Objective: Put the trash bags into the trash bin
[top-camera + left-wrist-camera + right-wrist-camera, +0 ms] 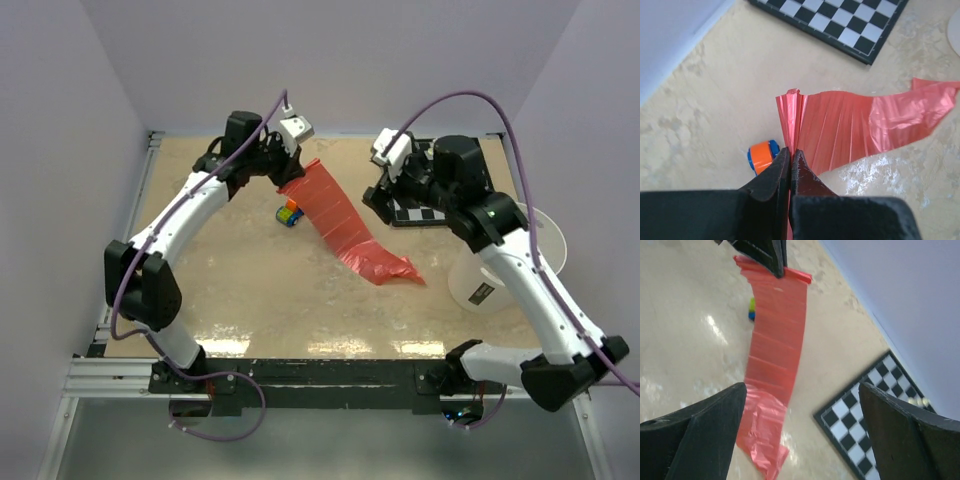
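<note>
My right gripper grabs the trash bag by its held end's free corner (316, 165) next, which leaves the crumpled end free to enter the bin.
One trash bag (340, 220), a thin pleated red film strip, slopes from my left gripper (290, 182) down to a crumpled end on the table. In the left wrist view, the left gripper (791, 152) is shut on the gathered end of the bag (850, 130). My right gripper (378, 203) hovers just right of the strip. Its wrist view shows the right gripper (802, 385) wide open and empty above the bag (777, 340). The trash bin (470, 280), a white bucket, stands at the right, partly hidden under the right arm.
A black-and-white checkerboard (425, 212) lies at the back right, under the right wrist, and shows again (875, 425) in the right wrist view. A small orange, blue and yellow toy (289, 213) sits just left of the bag. Walls close the back and both sides.
</note>
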Robot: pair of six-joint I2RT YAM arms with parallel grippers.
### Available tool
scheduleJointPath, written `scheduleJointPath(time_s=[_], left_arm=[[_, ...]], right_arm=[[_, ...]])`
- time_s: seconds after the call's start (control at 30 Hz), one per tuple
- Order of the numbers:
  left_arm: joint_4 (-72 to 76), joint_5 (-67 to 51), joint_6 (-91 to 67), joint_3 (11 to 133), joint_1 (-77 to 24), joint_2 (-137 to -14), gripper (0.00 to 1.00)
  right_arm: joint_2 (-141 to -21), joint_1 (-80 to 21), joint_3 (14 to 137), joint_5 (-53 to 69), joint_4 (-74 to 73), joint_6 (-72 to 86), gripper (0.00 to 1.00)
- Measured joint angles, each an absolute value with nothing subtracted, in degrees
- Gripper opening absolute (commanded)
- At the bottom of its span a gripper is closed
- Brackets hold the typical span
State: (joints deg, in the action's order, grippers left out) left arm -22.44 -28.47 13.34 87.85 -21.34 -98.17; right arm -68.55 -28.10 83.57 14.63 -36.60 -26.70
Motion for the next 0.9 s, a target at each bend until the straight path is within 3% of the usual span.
scheduleJointPath(time_s=[0.5,0.9], left_arm=[[-36.64,-29.36,24.62,99.83,-22.26,-87.53,0.0],[-38.48,-26.61,24.64,99.83,-22.26,-87.07,0.0]], right_arm=[[-81.93,-28.1,75.81,37.1,1.85,-21.87,0.89],[-90.37,-28.1,77.03,43.4,8.75,-17.52,0.62]])
